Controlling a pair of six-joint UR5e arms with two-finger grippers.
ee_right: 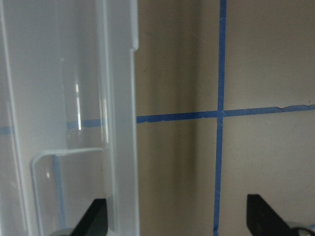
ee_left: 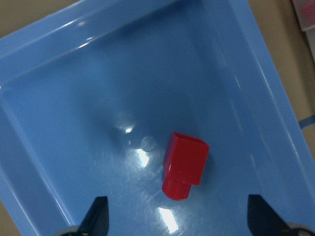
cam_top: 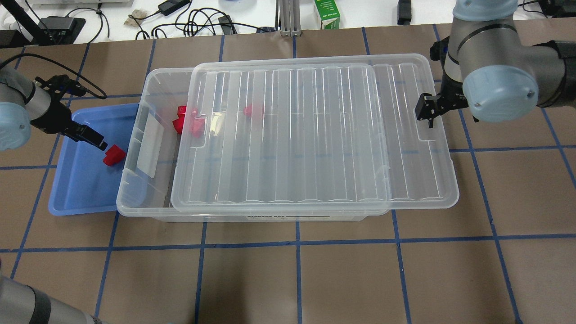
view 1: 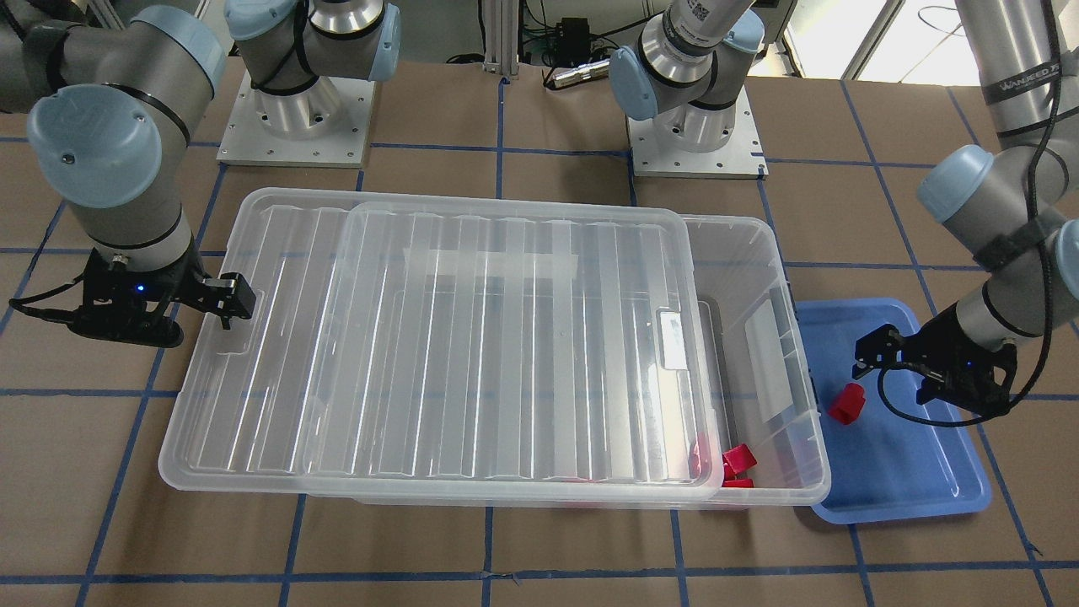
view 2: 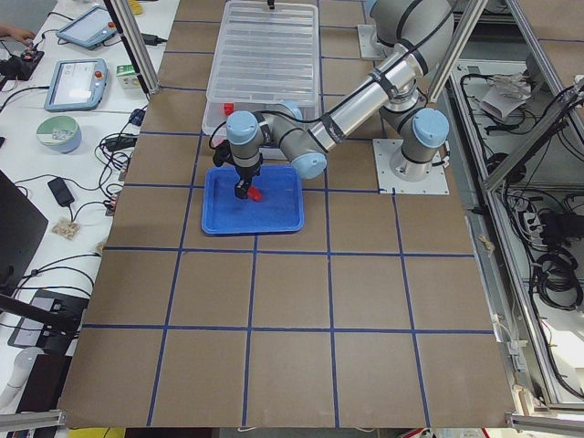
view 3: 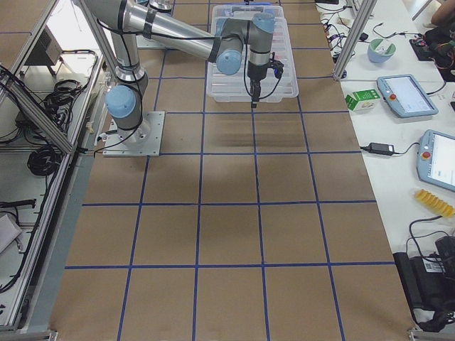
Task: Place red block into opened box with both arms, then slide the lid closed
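The knob on the red block's end is round. My left gripper needs to grab the block by the flat sides of its square body next.
The red block [ee_left: 185,164] lies on its side in the blue tray [ee_left: 74,123], also seen from across the table [view 1: 847,402] and from overhead [cam_top: 113,155]. My left gripper [ee_left: 179,216] hovers open just above it, fingers spread to either side. The clear box [cam_top: 135,135] sits beside the tray, with its ribbed lid [cam_top: 292,135] slid toward my right, leaving the tray-side end uncovered. My right gripper [cam_top: 425,114] stands open at the lid's overhanging end, by the handle recess, with the lid's edge [ee_right: 120,123] between its fingers.
Several other red blocks [cam_top: 186,121] lie inside the box near its uncovered end. The tray's rim [view 1: 910,497] lies a little short of the box's end wall. Brown table with blue tape lines [ee_right: 219,113] stretches out beyond the lid. Cables and devices line the far table edge.
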